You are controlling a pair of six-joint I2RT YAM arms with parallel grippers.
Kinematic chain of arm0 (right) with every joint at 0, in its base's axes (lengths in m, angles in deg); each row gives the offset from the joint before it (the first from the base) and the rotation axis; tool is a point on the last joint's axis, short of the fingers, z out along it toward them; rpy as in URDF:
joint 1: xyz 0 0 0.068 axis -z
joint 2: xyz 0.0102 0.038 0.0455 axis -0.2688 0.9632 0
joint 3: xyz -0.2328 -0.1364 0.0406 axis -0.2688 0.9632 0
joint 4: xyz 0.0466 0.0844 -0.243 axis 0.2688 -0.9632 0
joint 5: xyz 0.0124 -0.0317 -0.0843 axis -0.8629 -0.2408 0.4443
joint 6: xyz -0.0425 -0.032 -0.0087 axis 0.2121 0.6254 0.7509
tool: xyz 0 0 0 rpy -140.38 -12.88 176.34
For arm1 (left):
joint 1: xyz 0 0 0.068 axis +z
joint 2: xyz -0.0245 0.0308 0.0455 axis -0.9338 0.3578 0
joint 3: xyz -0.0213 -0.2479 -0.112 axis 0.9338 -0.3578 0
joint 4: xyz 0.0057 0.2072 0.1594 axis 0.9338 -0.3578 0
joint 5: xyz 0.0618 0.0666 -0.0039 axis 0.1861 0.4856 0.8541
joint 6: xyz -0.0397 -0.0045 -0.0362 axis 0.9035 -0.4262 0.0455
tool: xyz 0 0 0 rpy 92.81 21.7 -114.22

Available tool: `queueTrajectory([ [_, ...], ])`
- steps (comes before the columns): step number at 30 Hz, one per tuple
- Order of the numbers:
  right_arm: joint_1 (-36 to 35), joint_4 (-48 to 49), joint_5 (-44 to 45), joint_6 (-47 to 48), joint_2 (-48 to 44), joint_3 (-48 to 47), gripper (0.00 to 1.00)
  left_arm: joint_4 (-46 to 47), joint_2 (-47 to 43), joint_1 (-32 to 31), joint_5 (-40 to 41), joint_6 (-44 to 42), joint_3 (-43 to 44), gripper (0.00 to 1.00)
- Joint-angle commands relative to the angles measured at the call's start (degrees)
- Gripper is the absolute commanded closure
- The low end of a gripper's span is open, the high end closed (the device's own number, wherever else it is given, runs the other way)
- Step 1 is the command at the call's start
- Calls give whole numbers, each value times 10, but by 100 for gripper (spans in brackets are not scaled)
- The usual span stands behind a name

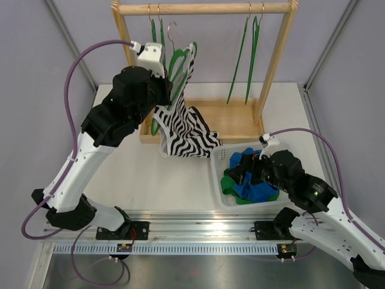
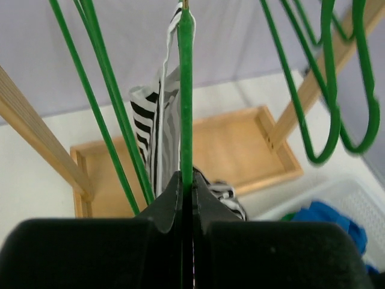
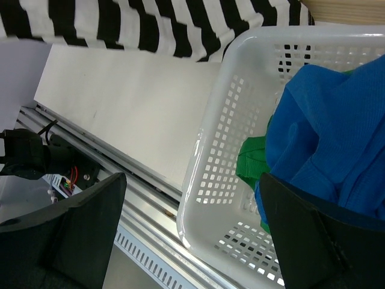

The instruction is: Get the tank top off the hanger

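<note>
My right gripper should take the tank top off the hanger, so it should grab the tank top by its white-trimmed edge (image 1: 187,70), away from where my left gripper holds the hanger.
The zebra-striped tank top (image 1: 183,129) hangs from a green hanger (image 1: 177,60) held away from the wooden rack's rail (image 1: 204,8); its hem drapes onto the table and the basket's corner. My left gripper (image 1: 167,81) is shut on the green hanger (image 2: 186,90), with striped fabric (image 2: 153,138) just behind it. My right gripper (image 1: 243,174) is open over the white basket (image 1: 218,180), nothing between its fingers (image 3: 78,223). The tank top's hem (image 3: 138,27) shows at the top of the right wrist view.
The basket (image 3: 210,180) holds blue (image 3: 325,126) and green (image 3: 252,162) clothes. Several empty green hangers (image 1: 249,54) hang on the rail. The rack's wooden base tray (image 1: 234,123) lies behind the basket. A metal rail (image 1: 192,220) runs along the near edge.
</note>
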Motion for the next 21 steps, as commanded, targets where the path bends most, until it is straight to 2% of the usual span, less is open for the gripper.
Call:
queueTrajectory([
  [1, 1, 46, 7, 30, 18, -31, 1, -36, -62, 0, -71, 23, -84, 100],
  [4, 1, 73, 11, 42, 34, -31, 1, -25, -141, -3, -85, 31, -185, 100],
  [8, 1, 142, 7, 51, 60, -23, 1, -63, -232, -3, -32, 53, -280, 100],
  [11, 1, 216, -65, 57, 94, -12, 0, -78, -303, -3, -40, 79, -362, 100],
  [16, 1, 346, -181, 51, 221, -12, 0, -71, -419, -3, -111, 107, -494, 100],
  [17, 1, 398, -212, 45, 242, -14, 1, -68, -435, -3, -116, 111, -532, 100],
  [21, -11, 490, -240, 22, 364, -38, 0, -71, -510, -3, -124, 135, -587, 100],
])
